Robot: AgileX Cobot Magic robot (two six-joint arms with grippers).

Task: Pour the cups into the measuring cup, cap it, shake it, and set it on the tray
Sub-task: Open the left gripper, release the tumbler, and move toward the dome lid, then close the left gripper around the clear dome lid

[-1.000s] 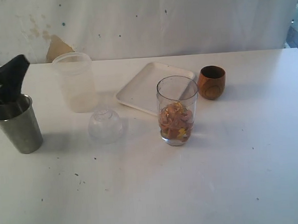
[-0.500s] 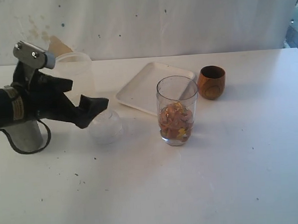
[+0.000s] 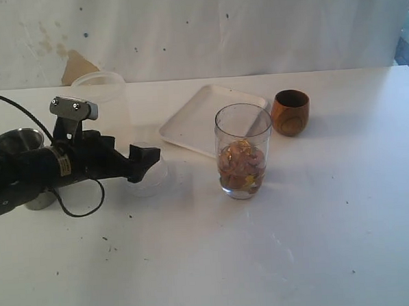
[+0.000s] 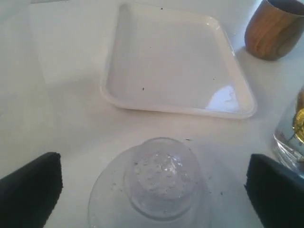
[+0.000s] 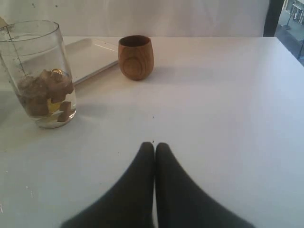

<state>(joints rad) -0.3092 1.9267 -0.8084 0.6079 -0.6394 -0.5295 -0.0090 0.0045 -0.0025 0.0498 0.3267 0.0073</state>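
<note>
The left gripper will close the filled measuring cup, so next it will grab the clear cap by its raised neck.
My left gripper is open and low over the table, its two black fingers standing one on each side of the cap without touching it. The cap is a clear dome, neck up. To its right stands the measuring cup, holding brown and yellow pieces. The wooden cup sits beside the tray. The steel tumbler is half hidden behind my left arm. My right gripper is shut and empty, away from the measuring cup and wooden cup.
A frosted whitish tub stands behind my left arm at the back left. The tray lies just past the cap in the left wrist view, with the wooden cup beyond it. A wall closes the table's far edge.
My left arm has swung from the steel tumbler to the right and come down, so its open fingers now straddle the cap. Everything else has stayed put.
</note>
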